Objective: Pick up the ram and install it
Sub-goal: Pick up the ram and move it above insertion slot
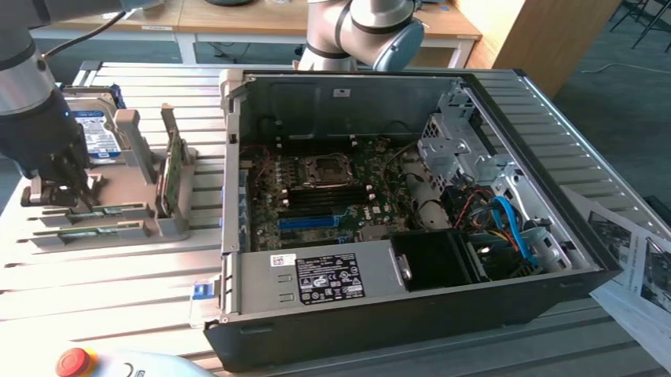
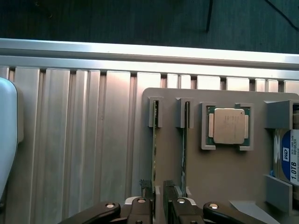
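Grey holder posts hold both ends of the ram, so my gripper should next grab the bare middle of its top edge (image 1: 93, 230) to install it.
Two ram sticks stand on edge in slots of a grey holder (image 2: 219, 177). The nearer ram (image 2: 154, 154) runs straight in between my fingertips; the second ram (image 2: 185, 149) stands just beside it. My gripper (image 2: 158, 209) is open, its jaws straddling the first stick with a small gap still showing on one side. In the exterior view my gripper (image 1: 58, 192) hangs low over the holder (image 1: 126, 228) at the exterior view's left, with the ram sticks (image 1: 74, 214) below it. The open computer case (image 1: 419, 204) with its blue motherboard slot (image 1: 314, 221) lies to the exterior view's right.
A CPU chip (image 2: 229, 126) sits in a pocket of the holder. A hard drive (image 1: 93, 129) stands at its back, and another green board (image 1: 169, 177) stands upright in it. A red emergency button (image 1: 74, 361) and papers (image 1: 634, 267) lie on the ribbed metal table (image 1: 115, 290).
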